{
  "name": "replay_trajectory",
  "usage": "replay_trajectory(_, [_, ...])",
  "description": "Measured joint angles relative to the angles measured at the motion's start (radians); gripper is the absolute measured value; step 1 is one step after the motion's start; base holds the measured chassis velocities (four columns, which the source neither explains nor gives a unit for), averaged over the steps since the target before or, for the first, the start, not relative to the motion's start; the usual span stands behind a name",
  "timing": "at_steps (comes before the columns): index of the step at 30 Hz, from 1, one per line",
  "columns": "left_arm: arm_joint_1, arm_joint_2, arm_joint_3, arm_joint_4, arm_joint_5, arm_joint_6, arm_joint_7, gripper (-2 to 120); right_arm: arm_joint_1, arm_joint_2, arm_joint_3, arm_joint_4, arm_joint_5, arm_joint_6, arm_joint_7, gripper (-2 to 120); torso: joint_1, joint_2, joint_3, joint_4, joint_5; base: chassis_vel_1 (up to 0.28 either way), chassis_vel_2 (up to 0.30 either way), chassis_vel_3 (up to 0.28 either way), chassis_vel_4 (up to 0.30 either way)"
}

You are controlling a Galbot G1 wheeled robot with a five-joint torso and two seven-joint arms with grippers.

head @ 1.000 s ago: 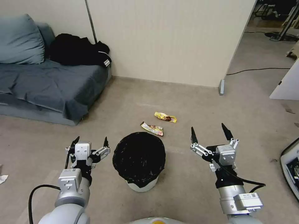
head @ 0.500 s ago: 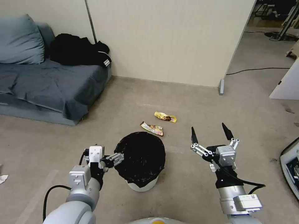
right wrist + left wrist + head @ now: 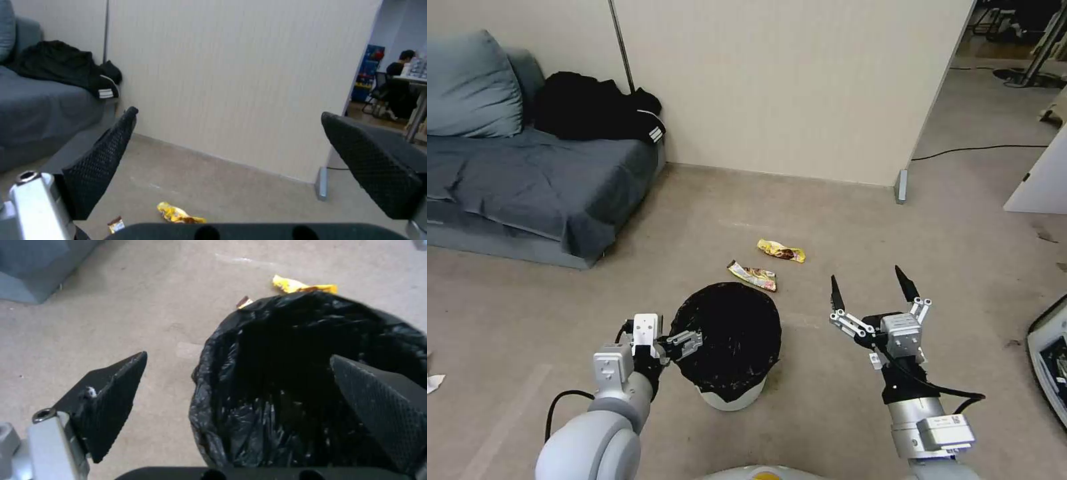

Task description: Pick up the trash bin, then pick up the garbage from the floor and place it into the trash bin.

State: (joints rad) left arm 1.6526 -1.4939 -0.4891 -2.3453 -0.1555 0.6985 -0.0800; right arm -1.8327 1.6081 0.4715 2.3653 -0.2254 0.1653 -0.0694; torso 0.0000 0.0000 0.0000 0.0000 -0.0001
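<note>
My left gripper grabs the bin by its bag-covered rim next, since the bin's round opening (image 3: 730,336) is far wider than my fingers.
The trash bin (image 3: 730,399) is a white bucket with a black bag liner (image 3: 311,380), standing on the floor just in front of me. My left gripper (image 3: 670,338) is open at the bin's left rim. In the left wrist view this gripper (image 3: 238,356) has one finger outside the rim and the other over the bin's mouth. The garbage lies just beyond the bin: a yellow wrapper (image 3: 781,251) (image 3: 302,286) (image 3: 178,215) and a second, brown-printed wrapper (image 3: 752,275) (image 3: 116,224). My right gripper (image 3: 865,277) (image 3: 229,113) hangs open and empty to the right of the bin.
A grey sofa (image 3: 527,180) with black clothing (image 3: 594,110) stands at the left. A beige partition wall (image 3: 787,87) closes the back, with its foot (image 3: 901,187) on the floor. A cable (image 3: 980,150) and white furniture (image 3: 1044,180) are at the right. White paper (image 3: 432,381) lies at the left edge.
My left arm has swung right, and its open gripper went from beside the bin to straddling its left rim. The right gripper shifted slightly left.
</note>
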Motion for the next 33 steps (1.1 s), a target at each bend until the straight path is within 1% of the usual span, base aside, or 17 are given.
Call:
replay_trajectory(2, [-0.003,-0.001,-0.001,0.008,0.005,-0.002,0.0,100,0.0,0.0,0.0,0.0,0.0,0.0,0.0,100,0.0,0.0,0.0,0.0,0.0,0.0,0.0,0.0,0.0])
replay_trajectory(4, [-0.017,-0.004,-0.007,0.039,0.027,-0.014,0.0,100,0.001,0.0,0.0,-0.002,0.0,0.0,0.0,100,0.0,0.0,0.0,0.0,0.0,0.0,0.0,0.0,0.0])
replay_trajectory(8, [-0.032,-0.009,-0.013,0.065,0.038,-0.023,-0.002,100,0.001,0.0,0.0,-0.003,0.0,0.0,-0.001,100,0.0,0.0,0.0,-0.0001,0.0001,0.0,0.0,0.0,0.0])
replay_trajectory(9, [-0.044,-0.011,-0.017,0.088,0.041,-0.029,-0.007,100,0.003,0.0,0.002,-0.007,0.0,0.0,-0.003,100,0.0,0.0,0.0,0.0,0.0,0.0,0.0,0.0,0.0])
replay_trajectory(12, [-0.056,-0.015,-0.019,0.113,0.042,-0.032,-0.013,100,0.004,0.0,0.002,-0.008,0.0,0.0,-0.004,100,0.0,0.0,0.0,0.0,0.0001,0.0,0.0,0.0,0.0])
replay_trajectory(18, [-0.084,-0.024,-0.02,0.179,0.031,-0.036,-0.021,100,0.005,0.0,0.001,-0.011,0.0,0.0,-0.005,100,0.0,0.0,0.0,0.0,0.0,0.0,0.0,0.0,0.0])
replay_trajectory(19, [-0.084,-0.024,-0.02,0.179,0.031,-0.036,-0.021,100,0.005,0.0,0.001,-0.011,0.0,0.0,-0.005,100,0.0,0.0,0.0,0.0,0.0,0.0,0.0,0.0,0.0])
replay_trajectory(22, [-0.096,-0.032,-0.015,0.219,0.009,-0.037,-0.025,100,0.005,0.0,0.001,-0.012,0.0,0.001,-0.005,100,0.0,0.0,0.0,0.0,0.0001,0.0,0.0,0.0,0.0])
replay_trajectory(23, [-0.096,-0.032,-0.015,0.219,0.009,-0.037,-0.025,100,0.005,0.0,0.001,-0.012,0.0,0.001,-0.005,100,0.0,0.0,0.0,0.0,0.0001,0.0,0.0,0.0,0.0])
replay_trajectory(26, [-0.109,-0.043,-0.007,0.253,-0.009,-0.037,-0.028,100,0.005,0.0,-0.001,-0.015,0.0,0.0,-0.008,100,0.0,0.0,0.0,0.0,0.0001,0.0,0.0,0.0,0.0])
replay_trajectory(33, [-0.121,-0.054,-0.002,0.294,-0.011,-0.039,-0.035,99,0.006,0.0,-0.009,-0.019,0.003,0.0,-0.008,100,0.0,0.0,0.0,0.0,0.0001,0.0,0.0,0.0,0.0])
